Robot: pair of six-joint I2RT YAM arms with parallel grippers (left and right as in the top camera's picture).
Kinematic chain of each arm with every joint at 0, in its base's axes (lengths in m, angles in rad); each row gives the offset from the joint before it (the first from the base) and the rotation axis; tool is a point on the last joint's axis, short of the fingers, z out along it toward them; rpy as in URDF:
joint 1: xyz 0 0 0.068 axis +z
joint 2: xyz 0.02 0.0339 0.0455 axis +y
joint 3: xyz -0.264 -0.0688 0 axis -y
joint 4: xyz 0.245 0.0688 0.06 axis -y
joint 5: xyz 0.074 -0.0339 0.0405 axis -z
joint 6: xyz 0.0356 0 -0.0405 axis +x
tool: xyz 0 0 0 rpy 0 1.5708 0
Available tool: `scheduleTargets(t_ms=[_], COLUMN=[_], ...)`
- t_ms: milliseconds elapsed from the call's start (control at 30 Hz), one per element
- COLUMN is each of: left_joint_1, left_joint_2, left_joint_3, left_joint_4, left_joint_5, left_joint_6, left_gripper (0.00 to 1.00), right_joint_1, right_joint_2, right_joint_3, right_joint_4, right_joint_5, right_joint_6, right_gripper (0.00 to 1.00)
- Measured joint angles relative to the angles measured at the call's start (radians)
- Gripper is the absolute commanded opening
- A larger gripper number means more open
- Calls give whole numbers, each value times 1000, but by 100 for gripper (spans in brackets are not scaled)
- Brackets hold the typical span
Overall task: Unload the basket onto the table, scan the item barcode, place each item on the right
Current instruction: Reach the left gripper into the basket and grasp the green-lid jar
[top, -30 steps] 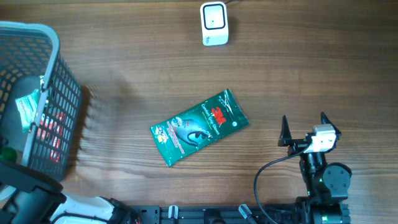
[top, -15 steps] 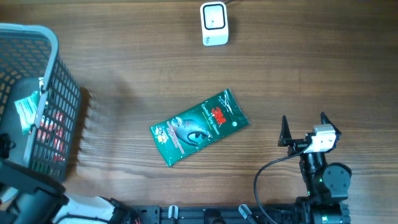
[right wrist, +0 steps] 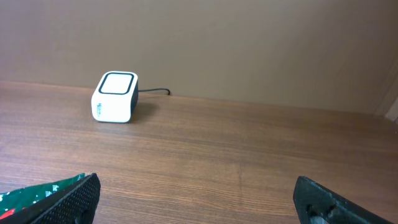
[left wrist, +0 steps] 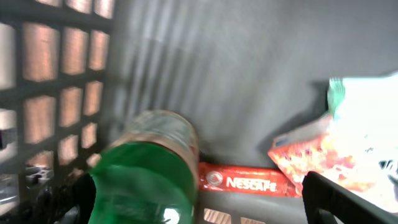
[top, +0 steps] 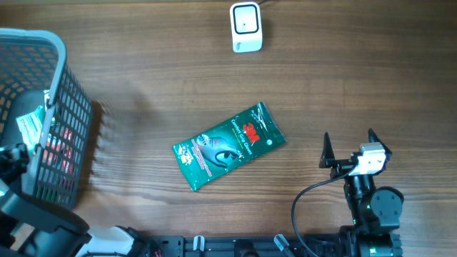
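My left gripper is still open and above the green-capped bottle. It will next go lower, reach past the green cap [left wrist: 145, 184] and grab the bottle by the sides of its body.
A green 3M packet [top: 229, 145] lies flat mid-table; its corner [right wrist: 34, 194] shows beside my right gripper's left finger. The white barcode scanner [top: 246, 27] stands at the far edge, seen again as the scanner [right wrist: 114, 98] in the right wrist view. My right gripper [top: 350, 148] rests open near the front right, empty, right of the packet. My left gripper [left wrist: 202, 208] is open inside the dark mesh basket [top: 71, 107], just over a green-lid jar [left wrist: 146, 171] that lies between its fingers. A red Nescafe sachet [left wrist: 249, 181], an orange packet [left wrist: 314, 158] and a white-green packet [left wrist: 367, 112] lie beside the jar.
The basket's mesh wall [left wrist: 56, 74] is close on the left of my left gripper. The left arm [top: 32, 214] reaches over the basket's near rim. A cable [top: 314, 193] loops by the right arm's base.
The left arm has moved farther into the basket. The right arm, the green packet and the scanner have not moved.
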Motion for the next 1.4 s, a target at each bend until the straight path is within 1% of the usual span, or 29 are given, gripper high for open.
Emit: scheduleTargets(t_ms=[133,300,400,500,600,700,933,1033,1200,1367,1400], left_joint_1=[-61,-64,-64,-64,-64,-64,-64,-64,-65,-65,-65], left_joint_2=[-19,-26,1,4,4,4,4,4,4,4,4], left_joint_3=[-47,-70,14,179,200,154,10,-39,-185,-213,-213], left_joint_4=[13,-3,-90,-199,-251,-227,-223,-164,-57,23,42], left_joint_5=[-34,-93,-89,-89,-88,-87,-80,-80,-76,-77,-77], left_joint_6=[1,1,1,1,1,1,1,1,1,1,1], left_gripper=[100,100,100,100,100,100,100,100,100,100,100], right_joint_1=[0,0,0,0,0,0,0,0,0,0,0], right_joint_2=[0,0,0,0,0,0,0,0,0,0,0], right_joint_3=[0,0,0,0,0,0,0,0,0,0,0], right_joint_4=[0,0,0,0,0,0,0,0,0,0,0], right_joint_5=[0,0,0,0,0,0,0,0,0,0,0], right_joint_6=[0,0,0,0,0,0,0,0,0,0,0], right_gripper=[100,100,100,100,100,100,100,100,100,99,100])
